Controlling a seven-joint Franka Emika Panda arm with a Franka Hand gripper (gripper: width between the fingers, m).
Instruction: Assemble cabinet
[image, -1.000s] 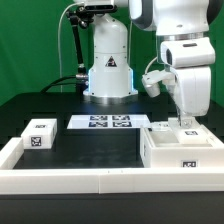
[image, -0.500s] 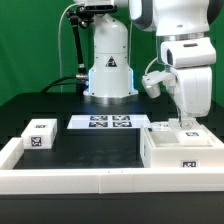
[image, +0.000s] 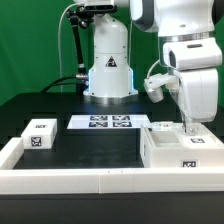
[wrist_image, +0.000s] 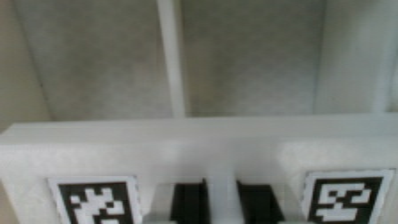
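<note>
My gripper should open and let go of the white tagged piece, because the piece sits in the cabinet's top edge, level with the cabinet's sides.
The cabinet body, a large white box with square tags, lies at the exterior view's right on the black table. My gripper reaches straight down onto a separate tagged white piece. In the wrist view the cabinet and this piece fill the picture, with a tag on each side of my gripper. The two dark fingers stand close together with a thin white strip of this piece between them. The drawer fronts are not in view.
A small white tagged block sits at the exterior view's left. The marker board lies in the middle at the back. A white raised rim borders the table's front. The robot base stands behind.
The arm and gripper have shifted slightly toward the exterior view's right over the cabinet body. The block and marker board have not moved.
</note>
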